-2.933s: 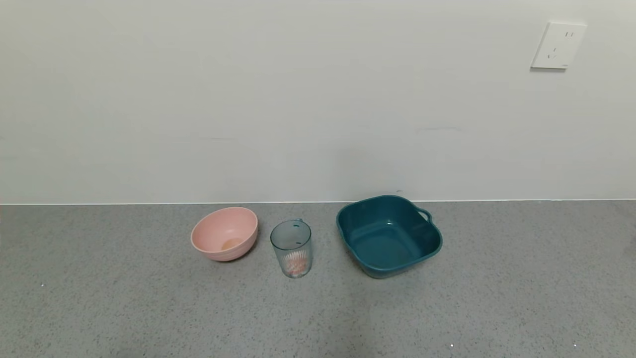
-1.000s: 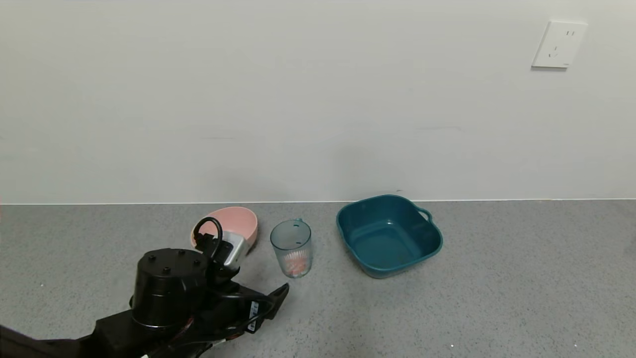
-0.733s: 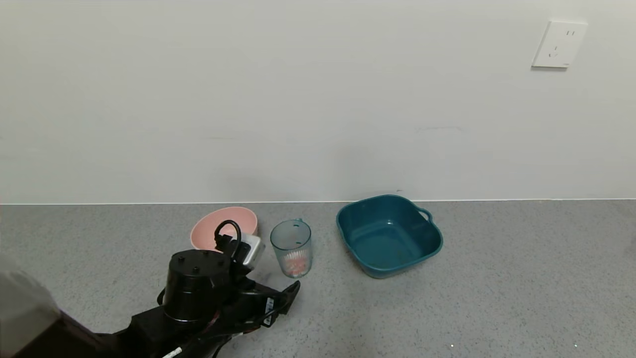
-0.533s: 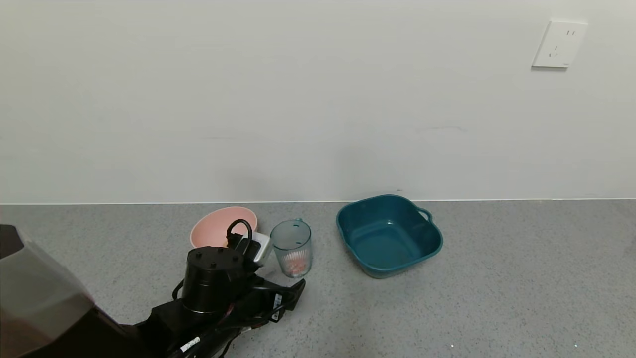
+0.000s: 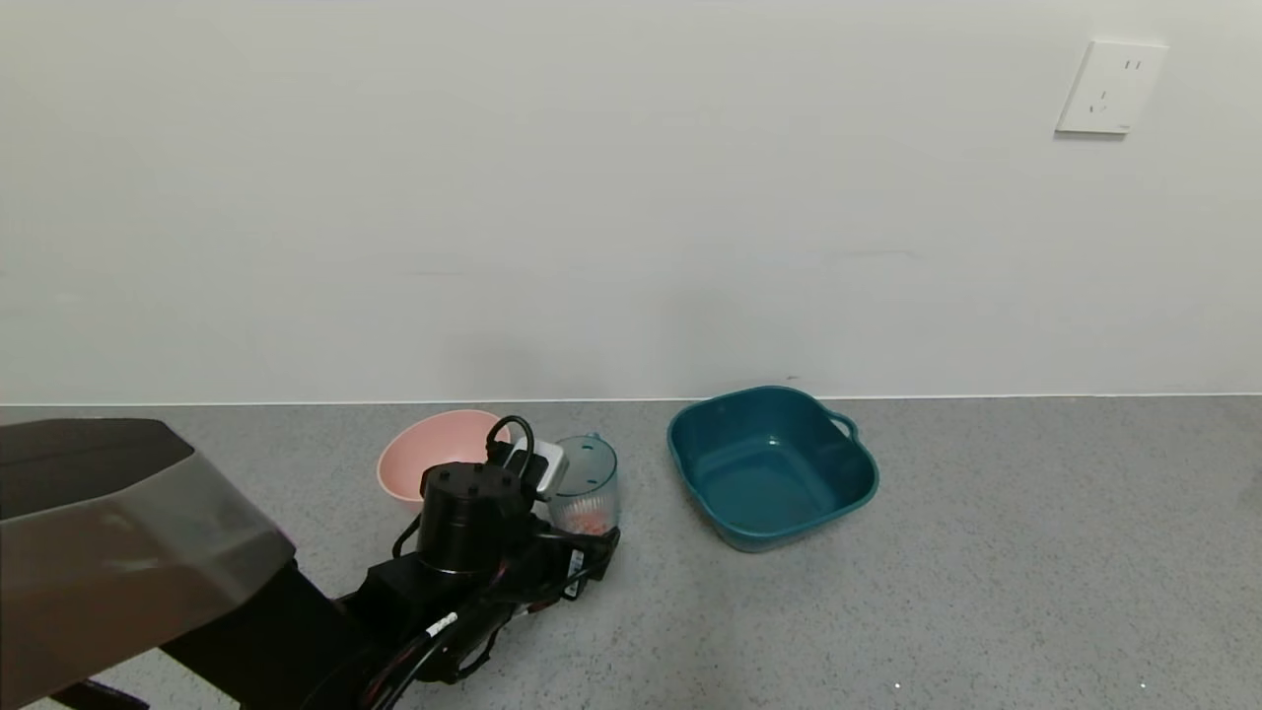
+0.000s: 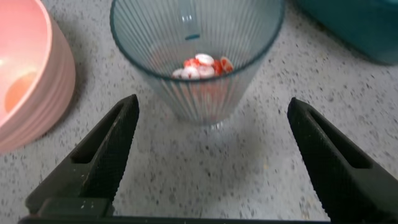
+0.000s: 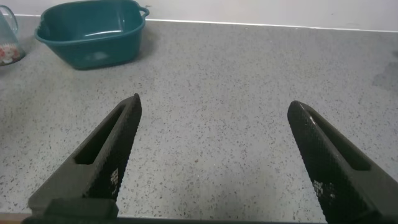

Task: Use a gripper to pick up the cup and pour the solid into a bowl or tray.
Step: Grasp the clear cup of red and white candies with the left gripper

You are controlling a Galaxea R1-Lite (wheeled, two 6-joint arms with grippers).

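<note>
My left gripper grabs the cup by its ribbed side (image 5: 588,507) next, to pour the solid into the pink bowl (image 5: 424,452).
The cup (image 5: 590,476) stands upright on the grey counter, between the pink bowl (image 5: 424,452) and a teal tub. The solid (image 6: 202,64), orange-pink and whitish pieces, lies in the cup's bottom. My left gripper (image 5: 580,540) is low over the counter right in front of the cup, partly hiding it in the head view. In the left wrist view the left gripper (image 6: 212,102) is open, its fingers (image 6: 106,155) wide on either side of the cup's (image 6: 199,56) base, not touching. The bowl (image 6: 28,87) is beside it. My right gripper (image 7: 214,102) is open and empty over bare counter.
A dark teal handled tub (image 5: 771,463) sits to the right of the cup, also in the right wrist view (image 7: 93,31). The white wall runs close behind the objects, with a socket plate (image 5: 1109,87) high on the right.
My left arm came in from the lower left and moved forward and right toward the cup; the open gripper now sits right at the cup. Cup, bowl and tub have not moved.
</note>
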